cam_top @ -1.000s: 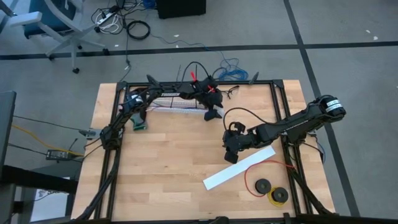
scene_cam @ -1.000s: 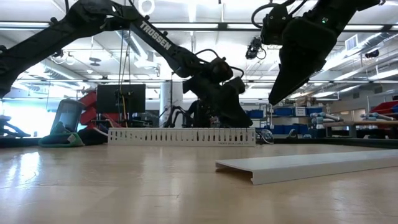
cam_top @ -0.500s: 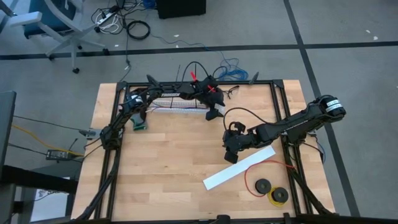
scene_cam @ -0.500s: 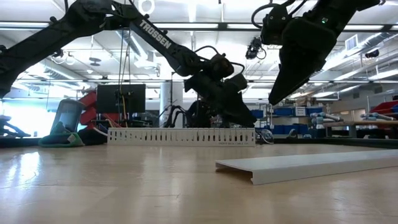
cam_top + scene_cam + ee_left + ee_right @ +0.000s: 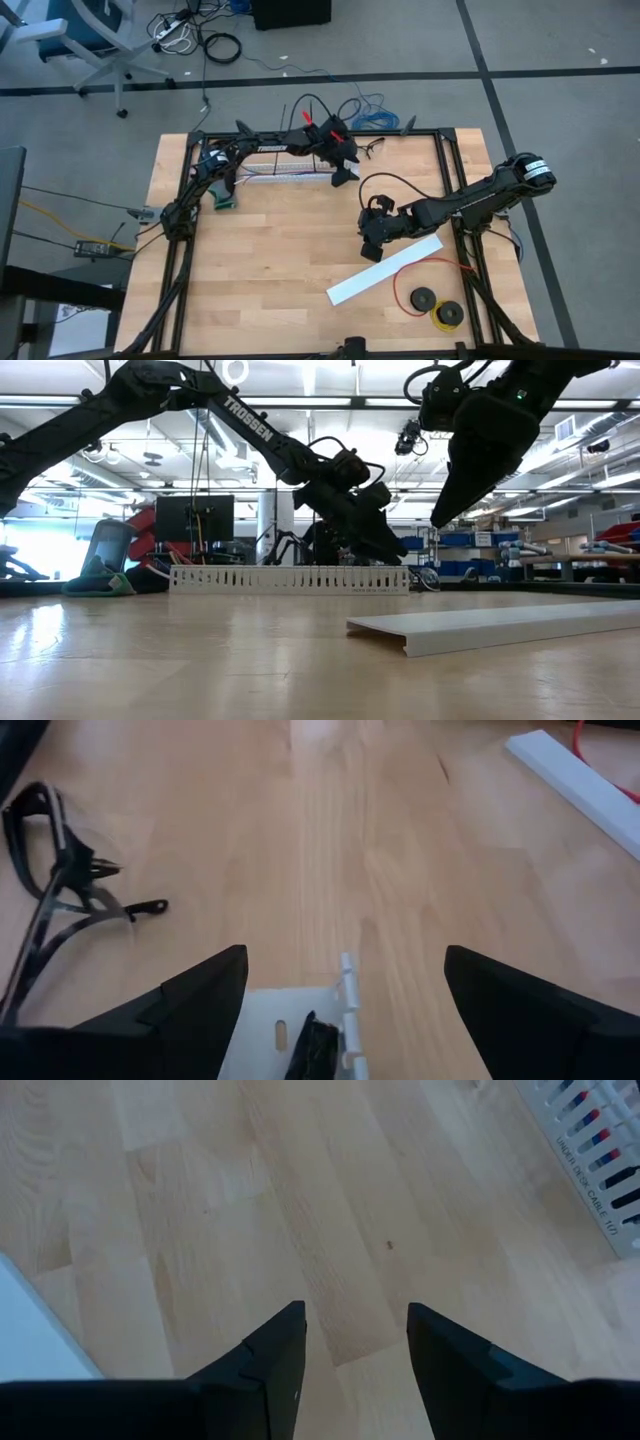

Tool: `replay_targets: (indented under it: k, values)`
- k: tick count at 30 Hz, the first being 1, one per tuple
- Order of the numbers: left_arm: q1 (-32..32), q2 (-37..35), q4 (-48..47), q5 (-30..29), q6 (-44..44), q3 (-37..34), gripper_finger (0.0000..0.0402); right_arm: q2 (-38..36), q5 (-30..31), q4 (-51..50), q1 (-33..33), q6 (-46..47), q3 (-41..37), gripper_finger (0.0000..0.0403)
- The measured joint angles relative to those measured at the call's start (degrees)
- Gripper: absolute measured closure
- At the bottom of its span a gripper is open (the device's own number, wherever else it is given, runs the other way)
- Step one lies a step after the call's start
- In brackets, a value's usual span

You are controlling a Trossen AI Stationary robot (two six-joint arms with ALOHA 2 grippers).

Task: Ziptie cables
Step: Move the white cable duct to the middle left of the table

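My left gripper grabs the channel's sides at its end [image 5: 350,1010] with the dark piece [image 5: 312,1050] next, to position the channel for ziptying the cables.
The cables [image 5: 592,1122] lie inside a white slotted channel [image 5: 285,172] near the table's far edge; their coloured wires show through the slots. My left gripper [image 5: 342,172] hangs open just above the channel's right end [image 5: 300,1020], fingers slanting down, touching nothing. A dark piece [image 5: 316,1045] sits in that end; I cannot tell what it is. My right gripper [image 5: 370,248] hovers right of the table's middle, part open, with only bare wood between its fingers [image 5: 355,1308].
A flat white cover strip [image 5: 385,272] lies slantwise at the near right. A red wire loop with black spools [image 5: 432,300] lies beside it. A pair of black-framed glasses lies by the far edge, right of the channel. A black frame [image 5: 445,140] rims the table.
My left gripper has tipped up a little and drawn slightly toward the far edge, staying open above the channel's right end.
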Motion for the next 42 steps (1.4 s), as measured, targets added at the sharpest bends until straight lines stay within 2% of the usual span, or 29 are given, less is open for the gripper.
replay_targets:
  k: [4,9,22,28,33,37,42]
  values:
    - [-0.07,-0.41,1.15,-0.26,-0.21,0.00,0.0051,0.00,0.01,0.00,-0.01,-0.07,0.00,0.0241]
    - [0.07,-0.63,-0.19,-5.86,-0.24,0.01,0.0051,-0.02,0.04,0.00,-0.02,-0.11,0.00,0.0241]
    - [0.11,-0.61,-5.45,-9.08,0.83,0.00,0.0051,-0.02,1.51,0.04,-0.09,-0.67,-0.02,0.0241]
    - [-0.03,-0.52,-12.41,-15.82,4.92,0.00,0.0051,-0.02,1.53,0.04,-0.18,-0.69,-0.02,0.0241]
    - [-0.03,-0.52,-10.57,-15.46,4.88,0.00,0.0060,-0.02,1.55,0.12,-1.00,-0.73,-0.02,0.0241]
    - [-0.18,-0.52,-5.91,-12.84,3.68,0.00,0.0067,-0.02,1.55,0.41,-1.46,-0.73,-0.02,0.0241]
    - [-0.61,-0.52,-4.94,-13.23,3.21,0.00,0.0072,-0.02,1.55,0.50,-1.46,-0.76,-0.02,0.0241]
